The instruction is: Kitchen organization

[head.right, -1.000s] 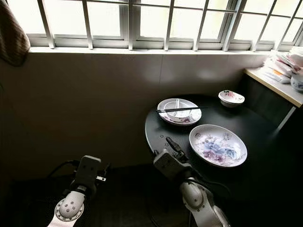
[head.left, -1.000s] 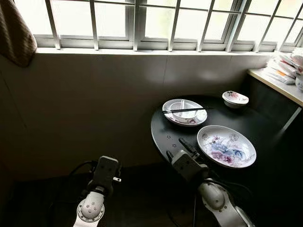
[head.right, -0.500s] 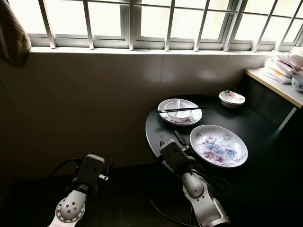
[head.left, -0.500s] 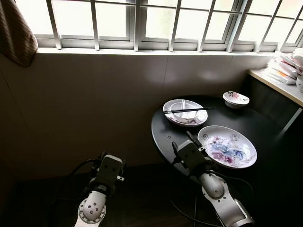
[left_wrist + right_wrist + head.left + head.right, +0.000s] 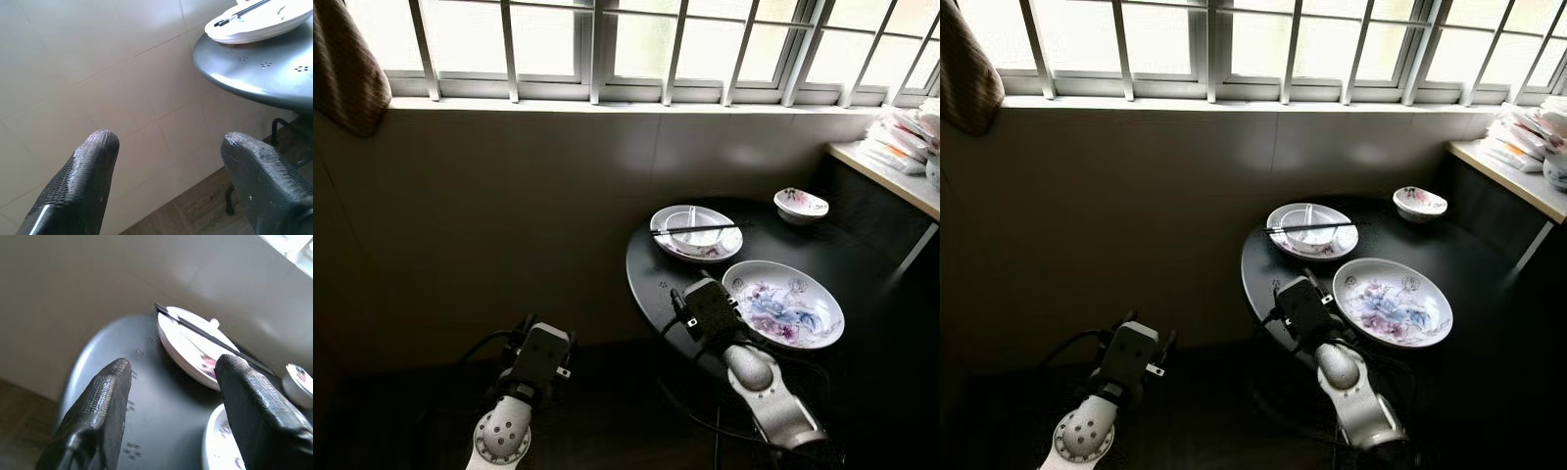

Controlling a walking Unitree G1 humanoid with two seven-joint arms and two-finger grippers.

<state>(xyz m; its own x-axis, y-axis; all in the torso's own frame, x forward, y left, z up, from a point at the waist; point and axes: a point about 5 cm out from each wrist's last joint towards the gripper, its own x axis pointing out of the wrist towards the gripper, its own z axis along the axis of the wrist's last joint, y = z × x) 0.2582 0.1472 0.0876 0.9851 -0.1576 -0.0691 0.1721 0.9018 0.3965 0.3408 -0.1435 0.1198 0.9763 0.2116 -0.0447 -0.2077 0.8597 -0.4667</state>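
Observation:
The large floral plate is far wider than my open fingers, so my right gripper will grab its thin raised rim next.
A round dark table stands by the tiled wall. On it lie a large floral plate, a farther plate holding a white bowl with black chopsticks laid across it, and a small floral bowl at the back. My right gripper is open and hovers over the table's near left edge, beside the large plate, pointing toward the chopstick plate. My left gripper is open and empty, held low to the left of the table, facing the wall.
A barred window runs along the top of the wall. A counter with stacked items stands at the right. A brown curtain hangs at the top left. The table's metal legs stand on the dark floor below.
My right arm has reached forward at the same height, its gripper staying over the table's near left edge. The left arm has barely shifted.

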